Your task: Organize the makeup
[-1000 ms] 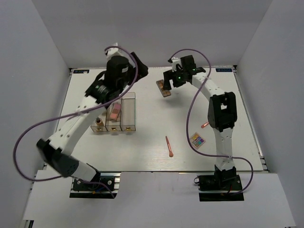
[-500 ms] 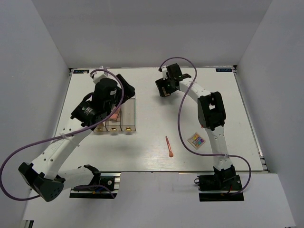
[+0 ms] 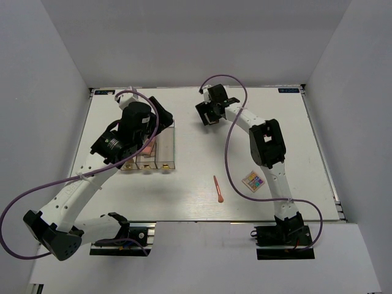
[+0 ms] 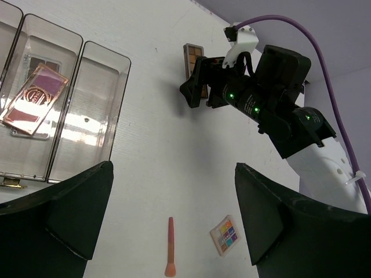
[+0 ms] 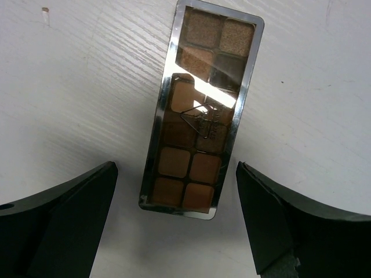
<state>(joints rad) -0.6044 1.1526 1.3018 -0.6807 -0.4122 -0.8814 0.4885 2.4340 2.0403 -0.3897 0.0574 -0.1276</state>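
Observation:
The fingers of my right gripper reach past the brown palette's near edge, one beside each long side, so it is time to close on the palette now.
A brown eyeshadow palette (image 5: pixel 200 110) lies flat on the white table at the back centre; it also shows in the left wrist view (image 4: pixel 193 58). My right gripper (image 5: pixel 177 174) is open low over it, one jaw on each side of its near end, apart from it; in the top view (image 3: pixel 207 115) it covers the palette. My left gripper (image 4: pixel 174 168) is open and empty, held above the clear organizer (image 3: pixel 166 147). A mauve palette (image 4: pixel 33 98) lies tilted in the organizer's middle compartment. A coral applicator (image 3: pixel 218 188) and a multicolour palette (image 3: pixel 254 181) lie on the table near the front.
The organizer's right compartment (image 4: pixel 87 121) holds no makeup in the left wrist view. Small gold handles are fixed to the organizer's near end. The right arm (image 3: pixel 269 147) stretches across the right half of the table. Grey walls enclose the table on three sides.
My right gripper has moved left and down over the brown palette. My left arm has pulled back toward the near left, its gripper now over the organizer.

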